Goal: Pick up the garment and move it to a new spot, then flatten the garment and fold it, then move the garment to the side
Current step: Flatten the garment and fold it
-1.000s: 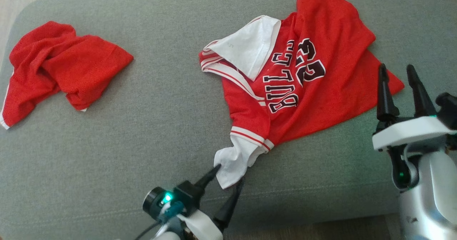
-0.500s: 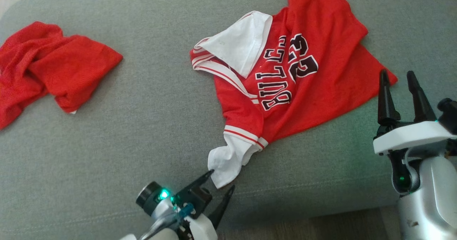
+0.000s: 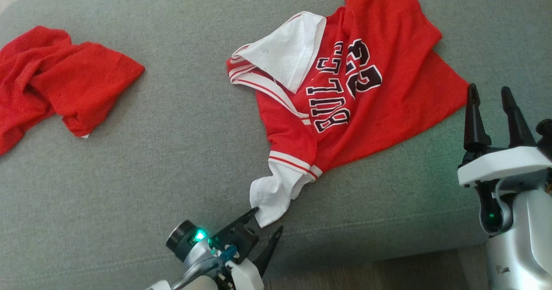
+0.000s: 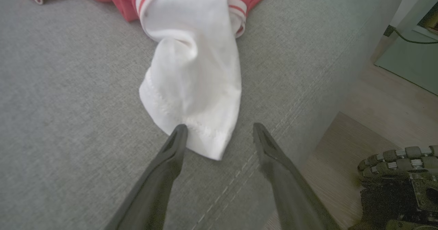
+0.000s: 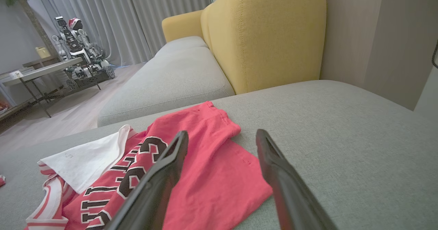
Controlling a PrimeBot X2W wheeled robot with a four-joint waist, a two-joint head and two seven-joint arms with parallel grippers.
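Observation:
Next, my right gripper grabs the red jersey (image 3: 393, 98) by its hem corner (image 3: 462, 92) to move and flatten the jersey for folding.
The garment (image 3: 358, 100) is a red jersey with black lettering and white sleeves, lying crumpled on the grey couch cushion (image 3: 181, 160). One white sleeve (image 4: 195, 86) trails toward the cushion's front edge. My left gripper (image 3: 268, 219) is open right at that sleeve's end. In the left wrist view the left gripper (image 4: 219, 127) has the hem corner just between its fingertips, with no grip on it. My right gripper (image 3: 489, 89) stands open beside the jersey's right corner. In the right wrist view the right gripper (image 5: 222, 133) is beside the garment (image 5: 212, 175).
A second crumpled red cloth (image 3: 56, 83) lies at the far left of the cushion. The cushion's front edge drops to wooden floor (image 3: 366, 272). A yellow backrest (image 5: 267, 35) rises behind the couch, and another robot (image 5: 78, 48) stands across the room.
The head camera has shifted a little. My left gripper has moved down a little at the sleeve end. Both grippers stay open.

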